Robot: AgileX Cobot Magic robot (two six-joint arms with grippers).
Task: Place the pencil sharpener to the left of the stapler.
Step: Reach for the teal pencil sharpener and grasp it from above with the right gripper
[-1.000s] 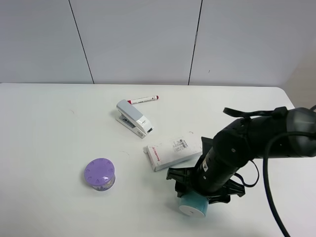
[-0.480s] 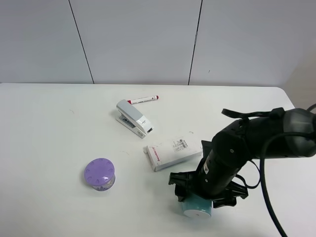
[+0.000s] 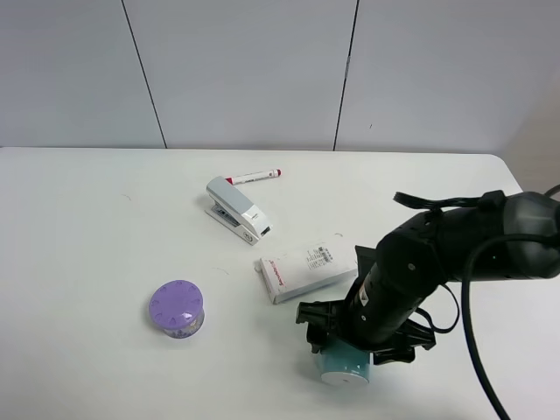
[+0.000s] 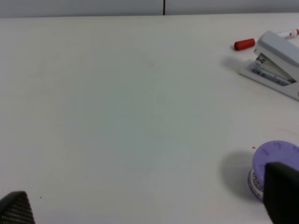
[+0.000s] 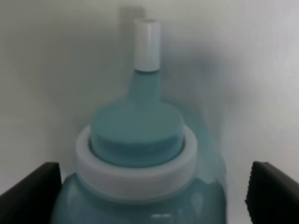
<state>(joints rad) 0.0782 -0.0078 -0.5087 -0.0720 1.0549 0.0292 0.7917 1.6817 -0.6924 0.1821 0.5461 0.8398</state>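
My right gripper grabs the pencil sharpener by its wide teal body next, to put the pencil sharpener beside the stapler.
The teal pencil sharpener lies near the table's front edge, its white round end facing the camera. In the right wrist view its teal body and small white crank handle show between the fingers. My right gripper straddles it with both fingers part open; a gap shows on one side. The white and grey stapler sits far off at the back centre, also in the left wrist view. My left gripper is open over bare table, out of the exterior view.
A white box with red print lies just behind the right gripper. A purple round lidded container stands front left of the stapler. A red-capped marker lies behind the stapler. The white table is bare left of the stapler.
The right arm barely moved. The pencil sharpener shifted a little with it. The left gripper's earlier state is not shown.
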